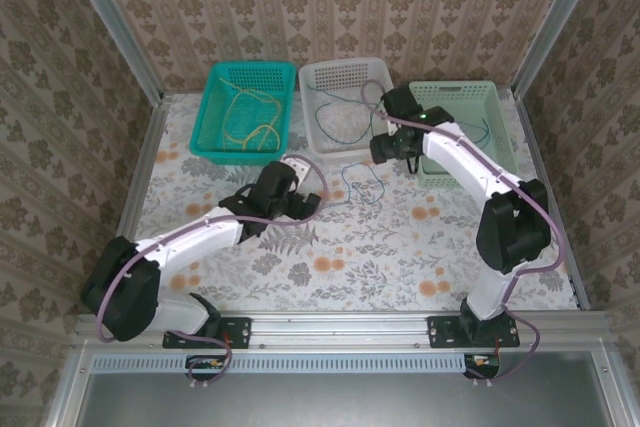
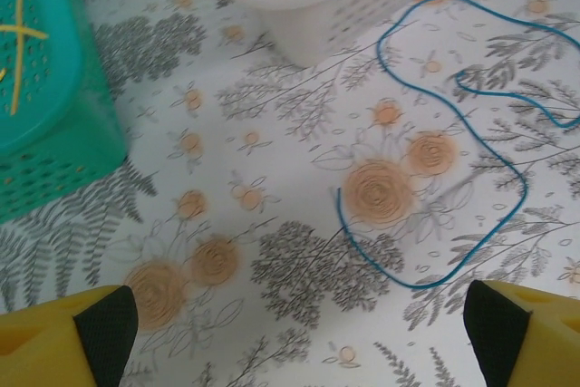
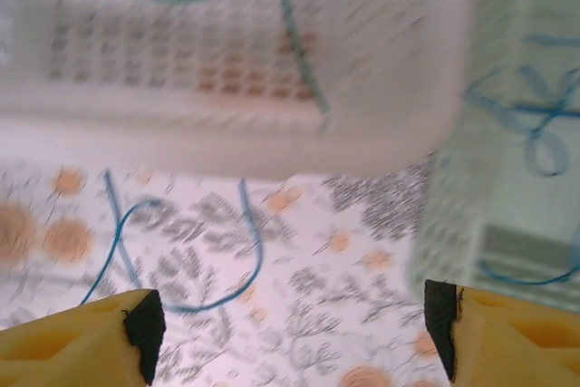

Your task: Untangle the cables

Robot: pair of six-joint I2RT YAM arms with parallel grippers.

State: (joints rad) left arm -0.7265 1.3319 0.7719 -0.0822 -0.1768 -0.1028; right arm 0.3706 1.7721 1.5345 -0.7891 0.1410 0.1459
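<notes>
The robot's left gripper should next grab the blue cable near its loose end point(image 1: 329, 204) point(image 2: 352, 238), so the cable's loops stay free to untangle into the light green basket.
A thin blue cable point(image 1: 347, 183) lies in loose loops on the floral tablecloth in front of the white basket point(image 1: 345, 72). My left gripper point(image 1: 310, 205) hovers open just left of it; in the left wrist view the blue cable point(image 2: 412, 286) curves between and beyond its yellow fingers point(image 2: 63, 337), touching neither. My right gripper point(image 1: 392, 152) is open above the near wall of the white basket point(image 3: 227, 133), and the blue cable point(image 3: 259, 256) lies below it. Yellow cables point(image 1: 250, 132) fill the teal basket point(image 1: 210, 112). A green cable point(image 3: 290, 43) lies in the white basket.
A light green basket point(image 1: 500, 97) at the back right holds more blue cables point(image 3: 535, 124). The three baskets stand in a row along the back wall. Metal frame posts and patterned walls close in both sides.
</notes>
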